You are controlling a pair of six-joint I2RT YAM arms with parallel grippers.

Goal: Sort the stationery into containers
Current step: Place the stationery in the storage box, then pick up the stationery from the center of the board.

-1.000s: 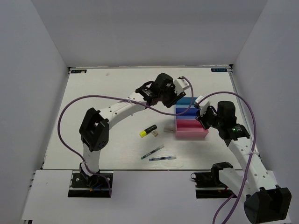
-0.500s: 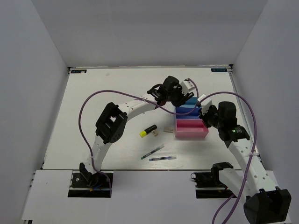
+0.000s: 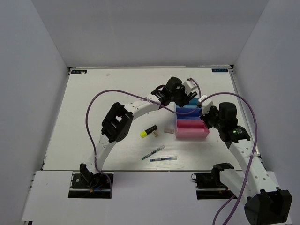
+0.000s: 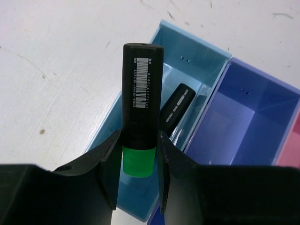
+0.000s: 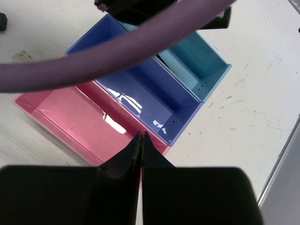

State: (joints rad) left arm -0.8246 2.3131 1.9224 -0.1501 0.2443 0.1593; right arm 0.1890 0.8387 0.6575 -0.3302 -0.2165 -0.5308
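Observation:
The stationery is out of my right gripper's reach, and the gripper is closed and empty, so it would go up alone over the pink bin if I lifted it now.
My left gripper point(image 3: 182, 96) is shut on the green highlighter point(image 4: 141, 93) and holds it over the light blue bin point(image 4: 194, 61) of the organiser point(image 3: 192, 133). A second black highlighter point(image 4: 176, 108) lies in that bin, its cap hidden. The darker blue bin point(image 5: 136, 89) and pink bin point(image 5: 65, 117) look empty. My right gripper point(image 5: 141, 137) is shut and empty, above the pink bin's right edge point(image 3: 205, 118). The yellow highlighter point(image 3: 148, 132), an eraser point(image 3: 168, 130), the greenish pen point(image 3: 153, 153) and the blue pen point(image 3: 163, 159) lie on the table left of the organiser.
The left arm's purple cable point(image 5: 117, 51) crosses the right wrist view above the bins. The white walls stand at the back and sides of the white table point(image 3: 103, 103).
The left gripper has carried the green highlighter to the right, over the light blue bin. The right gripper has drawn back slightly from the pink bin.

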